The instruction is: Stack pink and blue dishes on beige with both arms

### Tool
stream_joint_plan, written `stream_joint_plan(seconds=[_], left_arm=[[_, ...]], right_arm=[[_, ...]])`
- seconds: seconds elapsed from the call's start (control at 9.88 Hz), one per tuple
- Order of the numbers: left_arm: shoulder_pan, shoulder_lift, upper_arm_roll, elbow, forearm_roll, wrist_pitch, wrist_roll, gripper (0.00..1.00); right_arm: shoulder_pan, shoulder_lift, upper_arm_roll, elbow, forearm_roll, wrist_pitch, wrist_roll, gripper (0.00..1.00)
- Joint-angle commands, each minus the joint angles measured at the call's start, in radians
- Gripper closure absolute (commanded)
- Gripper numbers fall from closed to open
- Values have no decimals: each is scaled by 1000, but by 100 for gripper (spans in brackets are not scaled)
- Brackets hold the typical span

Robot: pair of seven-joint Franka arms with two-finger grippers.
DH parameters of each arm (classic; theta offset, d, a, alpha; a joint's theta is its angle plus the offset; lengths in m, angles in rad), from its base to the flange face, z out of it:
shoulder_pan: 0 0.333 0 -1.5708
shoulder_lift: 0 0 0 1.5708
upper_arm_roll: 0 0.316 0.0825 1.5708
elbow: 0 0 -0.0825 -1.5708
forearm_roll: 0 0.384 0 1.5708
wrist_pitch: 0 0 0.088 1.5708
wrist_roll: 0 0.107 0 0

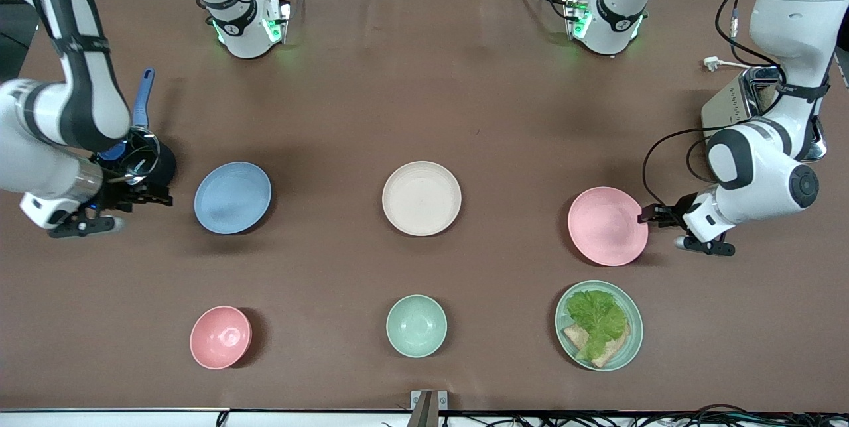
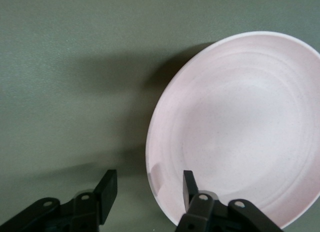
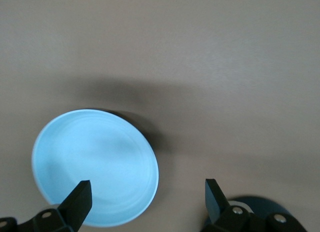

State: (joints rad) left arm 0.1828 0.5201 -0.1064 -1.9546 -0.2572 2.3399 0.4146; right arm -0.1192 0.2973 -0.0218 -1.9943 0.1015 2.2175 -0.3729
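The light blue plate should go onto the beige plate (image 1: 421, 198) in a stack, so my right gripper should grab it next by its rim (image 1: 198, 215).
The pale pink plate (image 1: 607, 225) lies toward the left arm's end of the table, and the light blue plate (image 1: 232, 197) toward the right arm's end. Between them rests the beige plate (image 1: 421, 198) with nothing on it. My left gripper (image 1: 649, 216) is open at the pink plate's outer rim. In the left wrist view the left gripper (image 2: 148, 189) straddles the rim of the pink plate (image 2: 240, 127), one finger over the plate and one outside. My right gripper (image 1: 151, 197) is open beside the blue plate. In the right wrist view the right gripper (image 3: 147, 196) has the edge of the blue plate (image 3: 95, 164) between its fingers.
Nearer the front camera stand a pink bowl (image 1: 220, 337), a pale green bowl (image 1: 416, 325), and a green plate (image 1: 633, 341) holding lettuce and bread. A dark pan with a blue handle (image 1: 143, 99) sits under the right arm. A metal toaster (image 1: 736, 101) stands by the left arm.
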Motion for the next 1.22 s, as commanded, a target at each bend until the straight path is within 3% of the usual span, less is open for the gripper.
stream_joint_plan(seconds=[0.0,0.1,0.2,0.51,0.71,0.91,1.11], left_arm=[[7,40,-10,5,-19,21,23,83],[7,44,-12,6,-20,21,23,95],[7,47,-12,6,-20,21,23,99],[1,-21,-64,6,-27,-26,-6,100],[-6,-101,-207,8,-27,-88,-285,100],[-23,-114,-385,28,-8,-82,-618,100],[-177,-89,-411,48,65,-51,-904,100]], right_arm=[[-16,49,8,-35,68,77,-117,0],[-22,87,8,-52,104,126,-165,0],[-25,106,10,-78,122,187,-202,0],[-25,152,10,-107,130,274,-208,0],[-25,166,10,-110,147,272,-207,15],[-24,166,11,-124,190,262,-208,26],[-25,166,11,-126,191,258,-205,34]])
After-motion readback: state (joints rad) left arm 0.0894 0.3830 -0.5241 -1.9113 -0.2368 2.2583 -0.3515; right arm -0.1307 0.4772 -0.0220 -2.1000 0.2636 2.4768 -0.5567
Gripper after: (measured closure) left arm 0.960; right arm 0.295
